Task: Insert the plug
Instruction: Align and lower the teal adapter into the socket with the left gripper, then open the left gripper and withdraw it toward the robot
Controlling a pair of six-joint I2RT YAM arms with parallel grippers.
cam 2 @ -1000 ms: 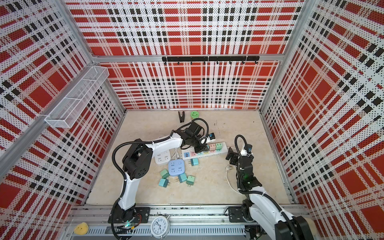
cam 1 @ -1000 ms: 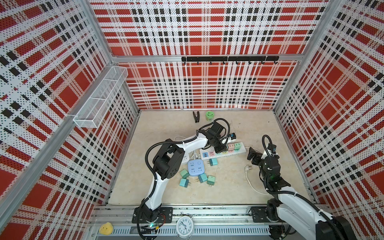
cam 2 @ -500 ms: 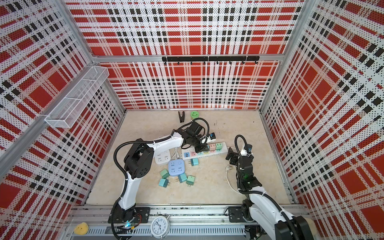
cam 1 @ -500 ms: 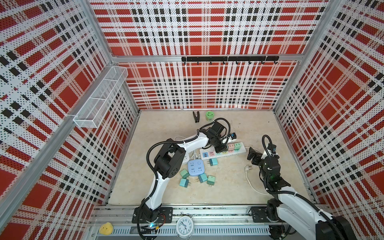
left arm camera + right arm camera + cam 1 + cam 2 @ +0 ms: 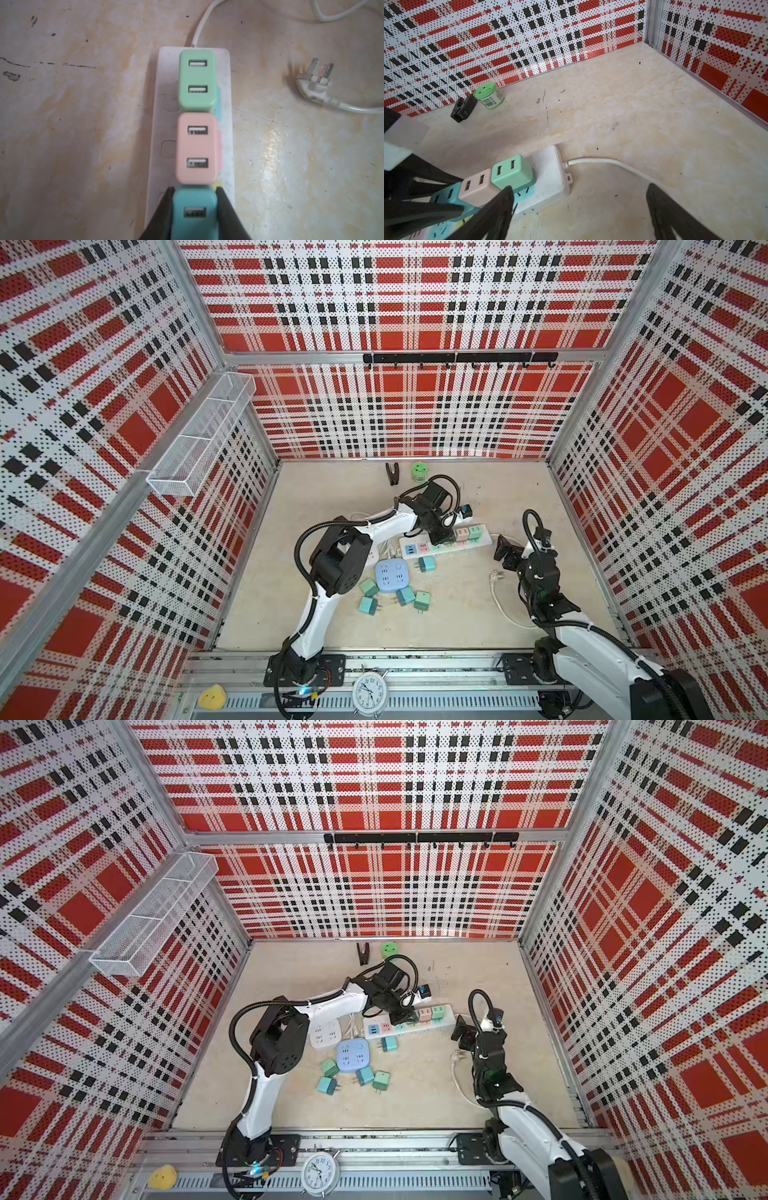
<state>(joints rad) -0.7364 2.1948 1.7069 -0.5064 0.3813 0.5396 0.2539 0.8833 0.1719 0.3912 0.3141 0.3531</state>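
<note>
The teal plug is upright over the power strip (image 5: pixel 471 545), its top level with the pink plug's, and would remain seated, so it is time for my left gripper to open.
A white power strip (image 5: pixel 471 545) (image 5: pixel 442 1023) (image 5: pixel 225 133) lies mid-floor. A green plug (image 5: pixel 197 80) and a pink plug (image 5: pixel 197 148) stand in it side by side. My left gripper (image 5: pixel 194 189) (image 5: pixel 440 537) (image 5: pixel 401 1017) is shut on a teal plug (image 5: pixel 194 214) (image 5: pixel 446 194), held upright over the strip against the pink plug. Its prongs are hidden. My right gripper (image 5: pixel 580 188) (image 5: pixel 505 549) hangs open just past the strip's cord end, holding nothing.
Several loose teal and green plugs (image 5: pixel 368 605) lie round a blue socket cube (image 5: pixel 390 576). A white socket block (image 5: pixel 326 1036) sits under the left arm. The strip's cord ends in a three-pin plug (image 5: pixel 313 83). A green can (image 5: pixel 489 95) and black clip (image 5: pixel 463 109) stand by the back wall.
</note>
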